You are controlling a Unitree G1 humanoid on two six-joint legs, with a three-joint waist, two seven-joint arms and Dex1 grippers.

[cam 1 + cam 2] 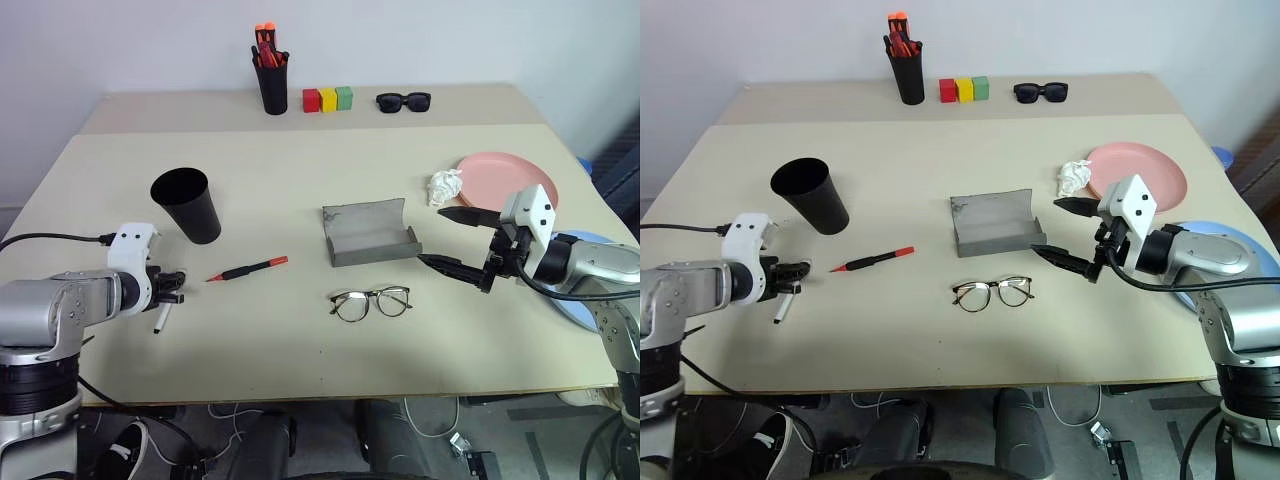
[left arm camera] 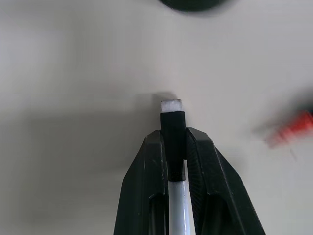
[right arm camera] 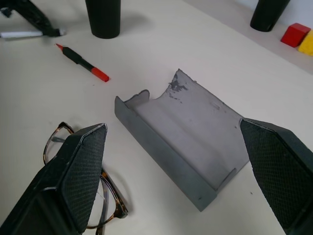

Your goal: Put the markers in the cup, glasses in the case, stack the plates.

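The white marker is short of the black cup's rim and would miss if I opened now. My left gripper needs to lift the white marker about 13 cm and move it about 9 cm across, over the cup's opening, before letting go.
My left gripper [image 1: 174, 287] is shut on the thin white marker [image 2: 173, 128] at the table's left, low over the surface. The marker's white end [image 1: 160, 321] pokes out below the fingers. Just to the right, the red marker [image 1: 248, 269] lies flat, and behind it the black cup [image 1: 187, 204] stands upright. The grey case [image 1: 368, 232] lies open at mid-table with the wire-rimmed glasses [image 1: 370, 302] in front of it. My right gripper [image 1: 432, 236] hangs open beside the case's right end, holding nothing. The pink plate [image 1: 507, 182] sits at the right, and the light blue plate [image 1: 597, 238] lies partly under my right arm.
A crumpled white paper [image 1: 445, 186] rests against the pink plate. Along the back stand a black pen holder [image 1: 271, 80] with orange pens, red, yellow and green blocks [image 1: 328, 99], and black sunglasses [image 1: 404, 101]. The table's front edge runs well in front of the glasses, with bare table between them.
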